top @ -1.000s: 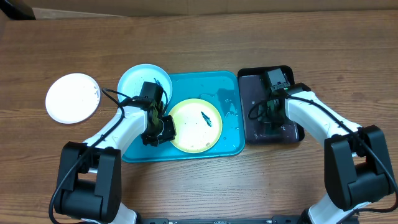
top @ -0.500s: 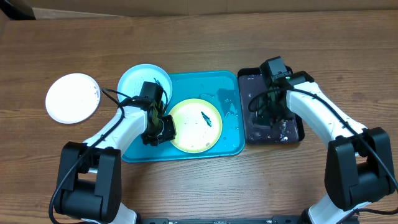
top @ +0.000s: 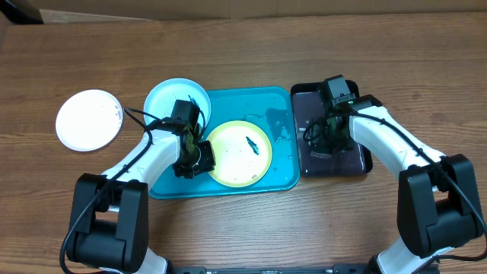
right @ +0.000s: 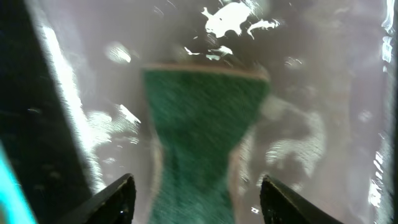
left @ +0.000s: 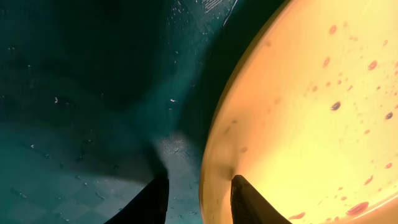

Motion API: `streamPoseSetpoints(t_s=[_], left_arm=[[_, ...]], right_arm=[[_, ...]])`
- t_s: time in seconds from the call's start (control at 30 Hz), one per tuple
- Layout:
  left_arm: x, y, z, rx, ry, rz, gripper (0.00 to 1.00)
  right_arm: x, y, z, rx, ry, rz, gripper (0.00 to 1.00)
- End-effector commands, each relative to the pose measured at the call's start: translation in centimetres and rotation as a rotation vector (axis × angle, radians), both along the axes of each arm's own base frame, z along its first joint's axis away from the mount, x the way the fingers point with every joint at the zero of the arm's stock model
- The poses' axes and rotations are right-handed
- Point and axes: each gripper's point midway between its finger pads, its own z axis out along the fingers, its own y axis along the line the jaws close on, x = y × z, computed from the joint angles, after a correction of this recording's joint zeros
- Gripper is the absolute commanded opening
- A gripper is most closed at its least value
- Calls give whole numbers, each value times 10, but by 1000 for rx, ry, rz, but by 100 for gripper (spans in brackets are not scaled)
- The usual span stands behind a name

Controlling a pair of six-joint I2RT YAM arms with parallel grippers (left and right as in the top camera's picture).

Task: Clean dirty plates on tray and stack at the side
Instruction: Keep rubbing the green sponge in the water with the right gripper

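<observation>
My right gripper should next grab the green sponge across its narrow middle (right: 196,163), so that the sponge's flared end stays free to scrub the yellow plate.
The pale yellow plate (top: 237,156) lies in the teal tray (top: 278,103) with a dark-blue smear (top: 253,144) near its middle. My left gripper (top: 199,157) is part open astride this plate's left rim. In the left wrist view one finger (left: 249,202) rests on the yellow plate (left: 311,124) and the other (left: 152,199) stands over the wet tray floor (left: 74,124). The light blue plate (top: 171,97) sits over the tray's far left corner. The white plate (top: 88,119) lies on the table to the left. My right gripper (top: 332,131) stands open astride a green sponge (right: 199,124).
A black tray (top: 358,161) holding water stands right of the teal tray, and the sponge lies in it. The teal tray floor is wet around the yellow plate. Bare wooden table (top: 251,46) stretches behind both trays.
My right gripper has opened and let go of the sponge in the black tray; the arm rose slightly toward the back. The left gripper and the plates have not moved.
</observation>
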Motion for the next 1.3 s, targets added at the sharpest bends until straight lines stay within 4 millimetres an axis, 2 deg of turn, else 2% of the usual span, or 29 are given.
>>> streamPoseSetpoints(t_s=[0.0,0.13,0.27,0.43,0.53,0.57,0.63,0.7,0.77,0.83,0.87,1.13,1.27], left_arm=[[-3,1,-5,0,12,-15,35],[-3,1,-4,-1,12,-15,35],[-3,1,-4,-1,11,-15,35],[-3,1,-4,-1,11,-15,35],[-3,1,-4,-1,12,-15,35],[-3,1,-5,-1,12,-15,35],[-4,1,-5,0,15,-15,35],[-4,1,-5,0,17,-15,35],[-4,1,-5,0,17,-15,36],[-4,1,-5,1,16,-15,36],[-4,1,-5,1,16,-15,36],[-1,3,-5,10,3,-14,36],[1,3,-5,15,-6,-13,26]], right_arm=[[4,8,5,46,-25,-2,62],[4,8,5,43,-24,-3,56],[1,-4,2,-8,-19,-63,56],[-2,-4,-11,0,-32,-84,56],[3,-3,-12,8,-57,-84,54],[5,-2,-12,11,-64,-84,53],[8,-1,-11,15,-77,-84,37],[10,-1,-9,17,-81,-84,28],[12,-1,-6,16,-83,-79,20],[14,-1,2,7,-80,-77,6],[15,-1,5,2,-76,-78,4],[19,0,39,-30,-49,28,4],[23,1,55,-29,-51,29,4]])
